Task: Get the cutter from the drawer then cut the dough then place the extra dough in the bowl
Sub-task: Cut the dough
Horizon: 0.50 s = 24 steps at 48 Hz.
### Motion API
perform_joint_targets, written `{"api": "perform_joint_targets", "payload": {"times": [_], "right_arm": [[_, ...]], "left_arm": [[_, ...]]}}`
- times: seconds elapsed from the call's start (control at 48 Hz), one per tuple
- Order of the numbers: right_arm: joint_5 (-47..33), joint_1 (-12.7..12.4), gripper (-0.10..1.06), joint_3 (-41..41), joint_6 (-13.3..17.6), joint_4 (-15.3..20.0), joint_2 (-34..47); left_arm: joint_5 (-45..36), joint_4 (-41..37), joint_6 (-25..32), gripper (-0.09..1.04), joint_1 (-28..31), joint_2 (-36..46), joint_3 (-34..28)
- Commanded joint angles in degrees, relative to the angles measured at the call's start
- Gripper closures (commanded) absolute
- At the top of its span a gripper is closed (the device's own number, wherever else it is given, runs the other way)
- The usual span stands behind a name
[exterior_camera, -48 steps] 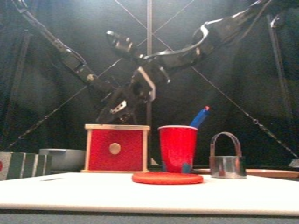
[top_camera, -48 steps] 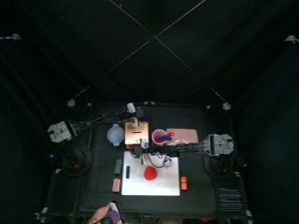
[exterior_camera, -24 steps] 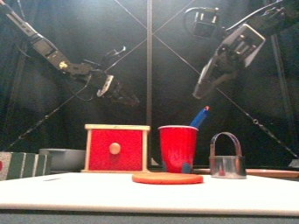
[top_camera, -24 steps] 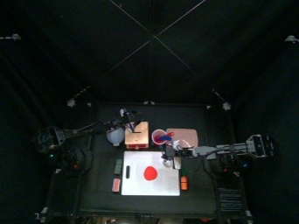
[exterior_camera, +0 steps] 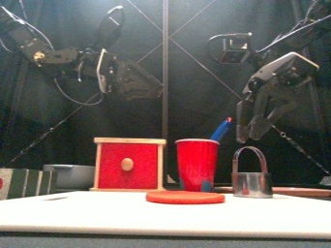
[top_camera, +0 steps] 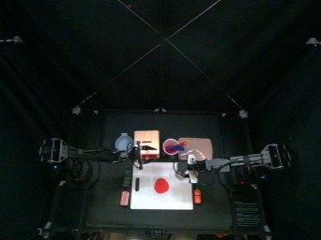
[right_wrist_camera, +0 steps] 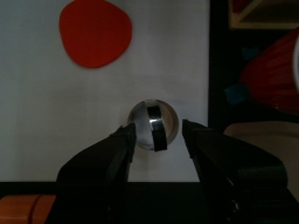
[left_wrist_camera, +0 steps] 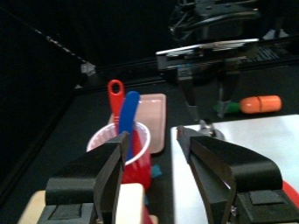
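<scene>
My right gripper grips the cutter by its metal handle [right_wrist_camera: 156, 128] next, since this leaves the cutter's round edge free to cut the red dough.
The round metal cutter [exterior_camera: 251, 174] stands upright on the white board [exterior_camera: 77, 208], right of the flat red dough disc [exterior_camera: 184, 197]. My right gripper [exterior_camera: 246, 131] hangs just above the cutter's wire handle, apart from it, jaws open. From the right wrist, the cutter [right_wrist_camera: 152, 124] lies between the spread jaws of the right gripper [right_wrist_camera: 156, 129], with the dough [right_wrist_camera: 96, 33] farther along the board [right_wrist_camera: 70, 122]. My left gripper [exterior_camera: 139, 85] is raised at the left, open and empty. From above, the dough [top_camera: 160, 185] lies mid-board.
The wooden box with its red drawer front [exterior_camera: 130, 165] stands behind the board, the blue-grey bowl [exterior_camera: 68, 174] to its left. The red cup with toy knives [exterior_camera: 198, 163] is at centre, the pink tray [top_camera: 197, 145] to its right. An orange toy [left_wrist_camera: 260, 103] lies by the board.
My right gripper has come down over the cutter and its jaws have spread. The left arm still reaches in toward the box. The cutter and dough have not moved.
</scene>
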State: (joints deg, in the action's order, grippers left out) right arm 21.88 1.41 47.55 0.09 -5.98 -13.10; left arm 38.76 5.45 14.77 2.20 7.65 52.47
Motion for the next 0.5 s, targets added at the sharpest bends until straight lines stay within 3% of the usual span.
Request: {"api": "perform_joint_targets", "payload": {"times": [0.021,0.146,0.312,0.5], "right_arm": [[-0.3,0.0,0.15,-2.1,0.3,-1.3,1.0],[-0.1,0.0,0.2,-2.5,0.4,-1.6,1.4],[2.3,0.4,0.4,-2.4,-0.7,-1.7,1.0],[3.1,0.4,0.44,-3.1,0.2,-1.7,0.6]], "left_arm": [[0.8,1.7,0.1,0.09,-1.8,0.8,-0.1],[0.8,5.0,0.1,0.09,-2.5,0.8,1.4],[0.7,8.7,0.4,0.09,-2.3,0.8,2.4],[0.7,8.9,0.4,0.09,-2.0,0.8,2.4]]}}
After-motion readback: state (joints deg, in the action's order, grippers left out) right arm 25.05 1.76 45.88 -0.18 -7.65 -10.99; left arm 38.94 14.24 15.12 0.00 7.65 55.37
